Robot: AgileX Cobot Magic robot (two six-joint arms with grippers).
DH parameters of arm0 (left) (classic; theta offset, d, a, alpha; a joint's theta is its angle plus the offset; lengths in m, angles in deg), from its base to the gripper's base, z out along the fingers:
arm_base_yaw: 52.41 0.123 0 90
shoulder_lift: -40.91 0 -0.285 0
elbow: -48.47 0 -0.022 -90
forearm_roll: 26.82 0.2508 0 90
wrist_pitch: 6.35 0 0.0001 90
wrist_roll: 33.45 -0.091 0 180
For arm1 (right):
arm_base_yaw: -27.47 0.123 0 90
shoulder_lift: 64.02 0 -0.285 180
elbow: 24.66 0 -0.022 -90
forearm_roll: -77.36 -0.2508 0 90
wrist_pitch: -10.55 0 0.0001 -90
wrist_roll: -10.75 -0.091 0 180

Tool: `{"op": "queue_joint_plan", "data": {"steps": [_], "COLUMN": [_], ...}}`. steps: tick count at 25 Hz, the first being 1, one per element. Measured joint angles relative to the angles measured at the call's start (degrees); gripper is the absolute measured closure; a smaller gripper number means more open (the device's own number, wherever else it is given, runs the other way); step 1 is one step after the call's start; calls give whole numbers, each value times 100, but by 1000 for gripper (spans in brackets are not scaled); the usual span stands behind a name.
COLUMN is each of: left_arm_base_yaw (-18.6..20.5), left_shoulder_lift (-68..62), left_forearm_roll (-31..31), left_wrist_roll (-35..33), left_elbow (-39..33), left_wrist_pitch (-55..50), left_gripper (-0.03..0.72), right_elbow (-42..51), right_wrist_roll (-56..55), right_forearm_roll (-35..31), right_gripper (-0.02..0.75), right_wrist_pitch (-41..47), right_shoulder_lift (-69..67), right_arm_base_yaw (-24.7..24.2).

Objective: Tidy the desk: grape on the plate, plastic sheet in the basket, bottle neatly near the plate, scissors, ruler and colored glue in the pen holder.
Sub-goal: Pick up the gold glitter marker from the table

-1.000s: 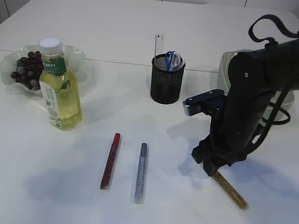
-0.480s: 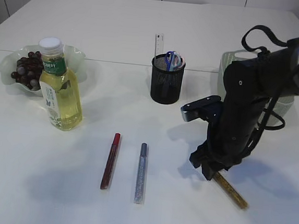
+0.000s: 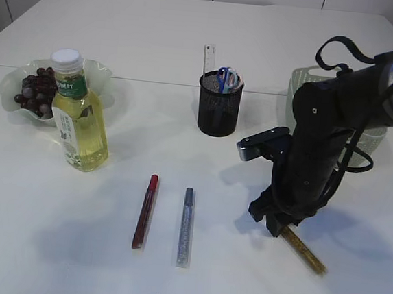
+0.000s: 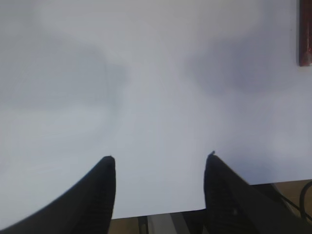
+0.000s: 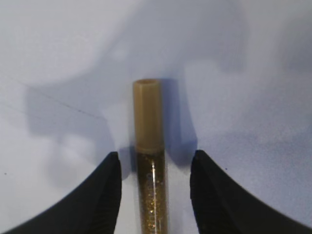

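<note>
My right gripper needs to grab the gold glitter glue pen next, at its body by its cap (image 5: 151,161), to stand it in the pen holder.
My right gripper (image 3: 277,226) (image 5: 155,158) is open and straddles a gold glitter glue tube (image 3: 305,253) (image 5: 149,161) lying on the table; gaps show on both sides of the tube. A red glue tube (image 3: 145,210) and a silver glue tube (image 3: 185,226) lie side by side at front centre. The black mesh pen holder (image 3: 219,109) holds the ruler (image 3: 208,56) and scissors (image 3: 224,77). Grapes (image 3: 36,90) lie on the frilled plate (image 3: 13,76), with the yellow bottle (image 3: 80,115) beside it. My left gripper (image 4: 160,158) is open over bare table; the red tube's end shows at top right (image 4: 305,34).
A pale green basket (image 3: 300,84) stands at the back right behind my right arm. The table's front edge shows just below my left gripper (image 4: 161,217).
My right arm has shifted slightly left and lowered onto the gold glue tube. Nothing else has moved.
</note>
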Motion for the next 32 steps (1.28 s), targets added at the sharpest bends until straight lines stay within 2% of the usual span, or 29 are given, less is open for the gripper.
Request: {"op": "queue_joint_plan", "data": {"steps": [11,16,22,29,32], "left_arm_base_yaw": [0,0,0,0,0], "left_shoulder_lift": [0,0,0,0,0], "left_forearm_roll": [0,0,0,0,0], "left_wrist_roll": [9,9,9,9,9], "left_elbow": [0,0,0,0,0], "left_wrist_pitch": [8,8,8,12,12], "left_gripper": [264,264,264,264,264], "right_elbow": [0,0,0,0,0], "right_wrist_roll": [-2,-2,-2,-2,189], "right_forearm_roll": [0,0,0,0,-289], "right_gripper": [503,518,626,639,640], "right_wrist_pitch": [-13,-13,-13,-13,-1], "right_shoulder_lift": [0,0,0,0,0], "right_arm_base_yaw": [0,0,0,0,0]}}
